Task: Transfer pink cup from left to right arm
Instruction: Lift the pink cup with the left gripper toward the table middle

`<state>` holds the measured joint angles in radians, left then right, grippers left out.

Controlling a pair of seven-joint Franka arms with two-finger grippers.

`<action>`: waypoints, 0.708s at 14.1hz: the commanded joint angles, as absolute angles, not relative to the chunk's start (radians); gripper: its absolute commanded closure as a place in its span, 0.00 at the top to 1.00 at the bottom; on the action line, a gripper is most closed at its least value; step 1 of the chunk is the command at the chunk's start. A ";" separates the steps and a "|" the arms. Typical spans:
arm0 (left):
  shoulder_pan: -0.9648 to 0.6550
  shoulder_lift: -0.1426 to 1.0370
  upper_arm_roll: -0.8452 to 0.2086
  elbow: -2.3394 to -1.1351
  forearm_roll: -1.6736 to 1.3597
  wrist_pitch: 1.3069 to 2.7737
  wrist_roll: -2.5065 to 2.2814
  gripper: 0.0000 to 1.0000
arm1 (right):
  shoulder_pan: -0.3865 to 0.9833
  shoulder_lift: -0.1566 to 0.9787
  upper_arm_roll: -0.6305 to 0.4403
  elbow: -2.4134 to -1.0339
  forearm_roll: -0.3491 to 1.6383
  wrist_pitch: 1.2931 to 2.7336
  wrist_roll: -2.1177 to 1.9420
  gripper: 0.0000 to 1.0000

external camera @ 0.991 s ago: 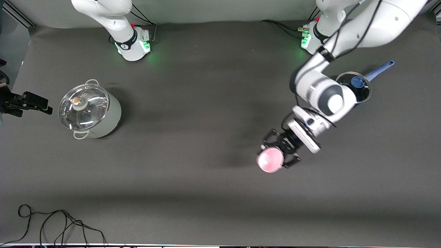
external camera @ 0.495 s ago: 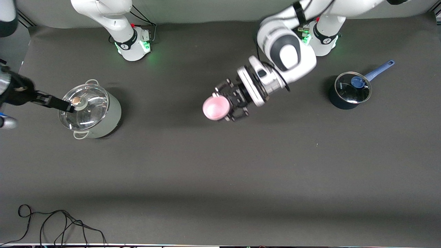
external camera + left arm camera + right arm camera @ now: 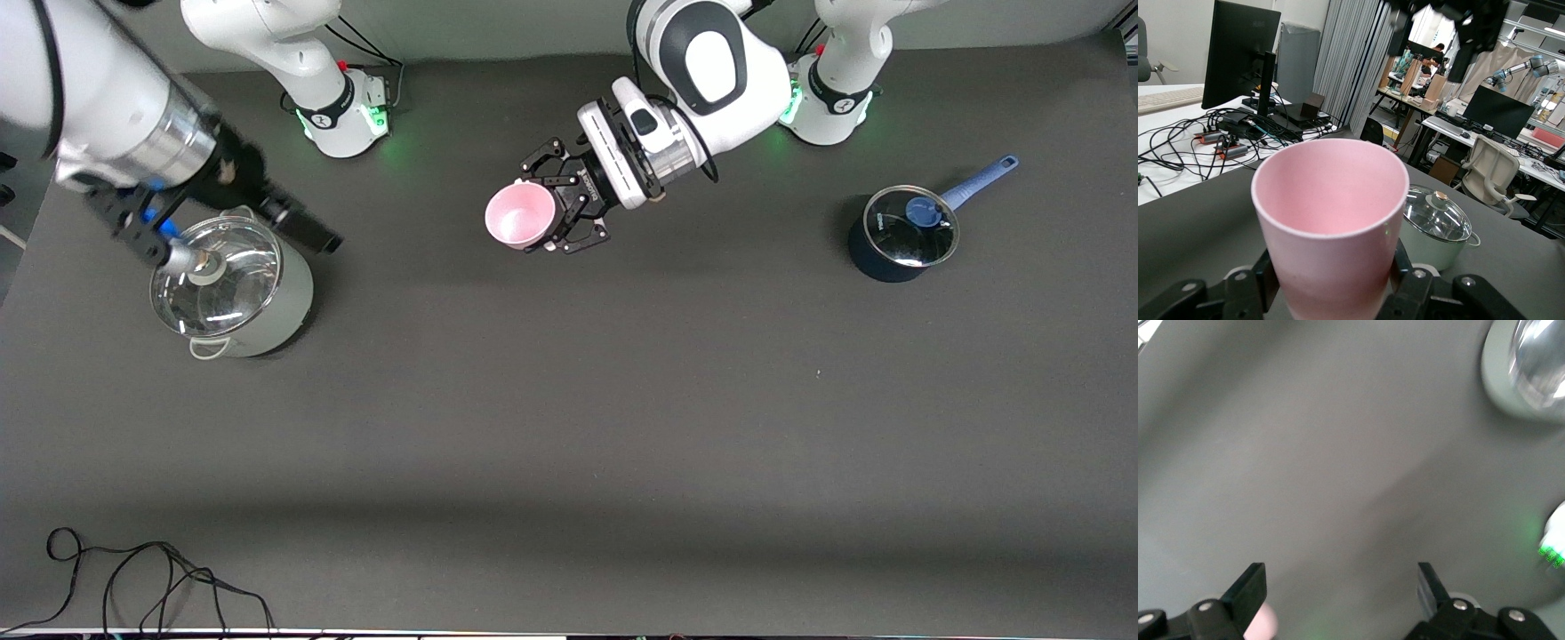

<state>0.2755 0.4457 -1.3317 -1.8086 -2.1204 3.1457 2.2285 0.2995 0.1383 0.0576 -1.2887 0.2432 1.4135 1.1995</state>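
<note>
My right gripper should next grab the pink cup by its open rim (image 3: 509, 241) to take the cup over from my left gripper.
My left gripper (image 3: 558, 210) is shut on the pink cup (image 3: 520, 215) and holds it in the air over the middle of the table, near the bases. The cup is roughly upright, its open mouth facing up. In the left wrist view the cup (image 3: 1331, 220) fills the centre between the black fingers (image 3: 1269, 280). My right gripper (image 3: 313, 235) is open and empty, in the air beside the grey-green pot, apart from the cup. In the right wrist view its jaws (image 3: 1341, 583) stand wide apart, with a sliver of the pink cup (image 3: 1269, 624) beside one finger.
A grey-green pot with a glass lid (image 3: 233, 289) stands toward the right arm's end; it also shows in the left wrist view (image 3: 1435, 223). A dark blue saucepan with a glass lid (image 3: 900, 233) stands toward the left arm's end. A black cable (image 3: 151, 578) lies at the near edge.
The left arm has swung the cup from beside the saucepan to the table's middle near the bases and kept its mouth facing up. The right arm has come in over the pot.
</note>
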 commanded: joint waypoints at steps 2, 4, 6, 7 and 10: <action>0.270 0.425 -1.301 -1.802 -2.128 3.151 2.221 0.30 | 0.357 0.173 0.048 -1.172 0.336 1.407 1.403 0.99; 0.268 0.426 -1.296 -1.802 -2.123 3.151 2.223 0.29 | 0.400 0.230 0.049 -1.085 0.336 1.411 1.500 0.99; 0.270 0.429 -1.296 -1.801 -2.112 3.151 2.224 0.29 | 0.452 0.290 0.049 -1.013 0.331 1.420 1.557 0.99; 0.270 0.428 -1.295 -1.801 -2.112 3.151 2.224 0.29 | 0.480 0.313 0.049 -0.999 0.325 1.437 1.562 0.99; 0.270 0.428 -1.290 -1.801 -2.112 3.151 2.224 0.29 | 0.557 0.366 0.048 -0.994 0.264 1.451 1.562 0.99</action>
